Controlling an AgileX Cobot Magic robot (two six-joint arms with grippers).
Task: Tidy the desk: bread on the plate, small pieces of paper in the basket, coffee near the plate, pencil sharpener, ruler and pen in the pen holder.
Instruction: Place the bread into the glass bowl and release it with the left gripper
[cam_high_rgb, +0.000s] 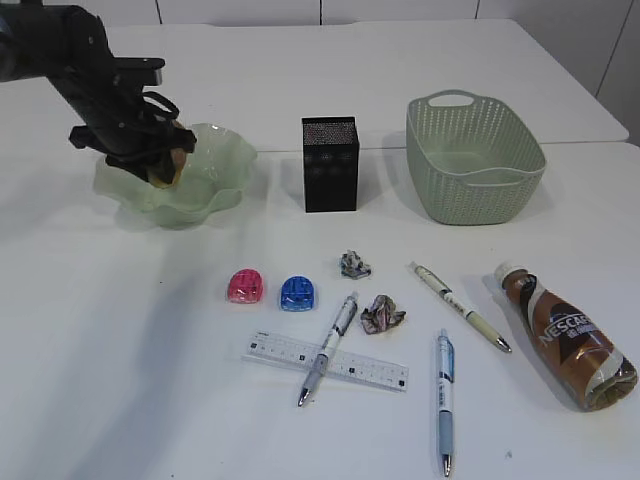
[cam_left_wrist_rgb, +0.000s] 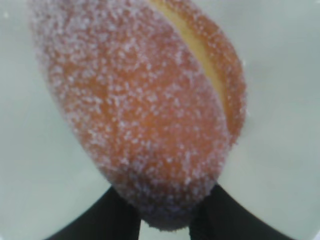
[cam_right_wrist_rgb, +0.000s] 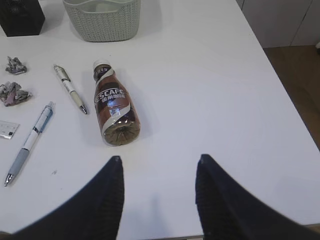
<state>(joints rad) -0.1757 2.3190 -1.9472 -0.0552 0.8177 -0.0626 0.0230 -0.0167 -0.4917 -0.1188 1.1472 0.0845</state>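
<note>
I need to open my left gripper now, because the bread's lower end is inside the rim of the wavy plate (cam_high_rgb: 215, 190), close above the plate's bottom.
My left gripper (cam_high_rgb: 160, 165) is shut on a sugar-coated bread (cam_left_wrist_rgb: 145, 110) and holds it over the pale green wavy plate (cam_high_rgb: 215, 190); the bread (cam_high_rgb: 175, 165) shows near the plate's middle. My right gripper (cam_right_wrist_rgb: 157, 162) is open and empty above bare table, out of the exterior view. A coffee bottle (cam_high_rgb: 568, 337) lies on its side at the right, also in the right wrist view (cam_right_wrist_rgb: 114, 105). Two paper balls (cam_high_rgb: 354, 265) (cam_high_rgb: 382, 314), a pink sharpener (cam_high_rgb: 245, 287), a blue sharpener (cam_high_rgb: 297, 293), a ruler (cam_high_rgb: 300, 357) and three pens (cam_high_rgb: 330, 347) (cam_high_rgb: 445, 398) (cam_high_rgb: 461, 306) lie in front.
A black mesh pen holder (cam_high_rgb: 330, 163) stands at the middle back. A green woven basket (cam_high_rgb: 474, 160) stands to its right. The table's right edge (cam_right_wrist_rgb: 280, 90) runs close to the right gripper, with floor beyond.
</note>
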